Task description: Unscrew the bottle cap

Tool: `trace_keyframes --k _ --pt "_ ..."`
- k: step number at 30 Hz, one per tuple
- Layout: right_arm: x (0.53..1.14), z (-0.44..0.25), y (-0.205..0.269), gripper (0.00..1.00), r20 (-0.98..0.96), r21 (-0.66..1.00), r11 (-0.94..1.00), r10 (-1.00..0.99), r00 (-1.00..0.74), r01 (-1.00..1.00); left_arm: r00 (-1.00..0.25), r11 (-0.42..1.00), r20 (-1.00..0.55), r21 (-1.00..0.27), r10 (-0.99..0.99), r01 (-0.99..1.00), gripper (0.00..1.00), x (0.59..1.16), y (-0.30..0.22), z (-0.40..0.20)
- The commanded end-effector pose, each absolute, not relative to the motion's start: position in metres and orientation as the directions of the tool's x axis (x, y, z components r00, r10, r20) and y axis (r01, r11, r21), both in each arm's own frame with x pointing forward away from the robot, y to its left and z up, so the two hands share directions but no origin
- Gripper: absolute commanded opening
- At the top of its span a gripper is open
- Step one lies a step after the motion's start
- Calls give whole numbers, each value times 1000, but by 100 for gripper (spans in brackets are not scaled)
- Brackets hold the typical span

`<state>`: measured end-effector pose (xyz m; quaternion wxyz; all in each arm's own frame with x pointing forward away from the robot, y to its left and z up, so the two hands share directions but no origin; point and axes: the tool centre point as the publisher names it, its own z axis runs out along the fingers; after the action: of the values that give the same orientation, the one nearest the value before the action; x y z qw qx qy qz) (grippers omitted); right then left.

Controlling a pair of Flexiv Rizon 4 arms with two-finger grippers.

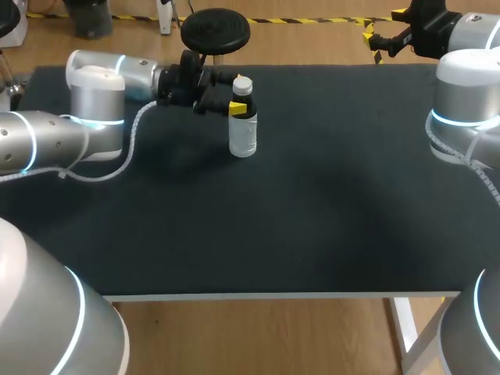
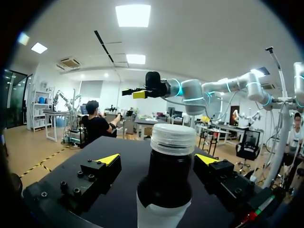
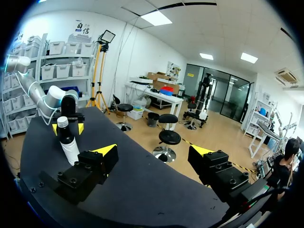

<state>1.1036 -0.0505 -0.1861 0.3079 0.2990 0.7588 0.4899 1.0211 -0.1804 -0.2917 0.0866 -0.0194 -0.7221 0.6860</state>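
Observation:
My left gripper is to take hold of the bottle by its dark shoulder next, so the bottle's white cap stays free to be unscrewed.
A small bottle stands upright at the back left of the black table. It has a white cap, a dark upper body and a white label below. My left gripper comes in level from the left and is open, its yellow-tipped fingers to either side of the dark shoulder just under the cap. The left wrist view shows the bottle and cap between the fingers of that gripper, with a gap on each side. My right gripper hangs open beyond the table's far right edge, nothing between its fingers.
In the right wrist view the bottle and my left gripper show far off across the table. Bare black tabletop stretches in front of and to the right of the bottle, as far as the pale front edge.

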Motion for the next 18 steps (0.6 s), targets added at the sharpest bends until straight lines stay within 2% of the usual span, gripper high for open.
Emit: trace_keyframes --k 1,18 --pt "1104 -186 -50 100 -174 927 342 755 -632 153 -982 55 98 -994 160 -90 100 1031 -184 -292" --pt "1104 -186 -50 100 -174 927 342 755 -632 153 -984 50 97 -995 149 -90 100 1029 -186 -290"
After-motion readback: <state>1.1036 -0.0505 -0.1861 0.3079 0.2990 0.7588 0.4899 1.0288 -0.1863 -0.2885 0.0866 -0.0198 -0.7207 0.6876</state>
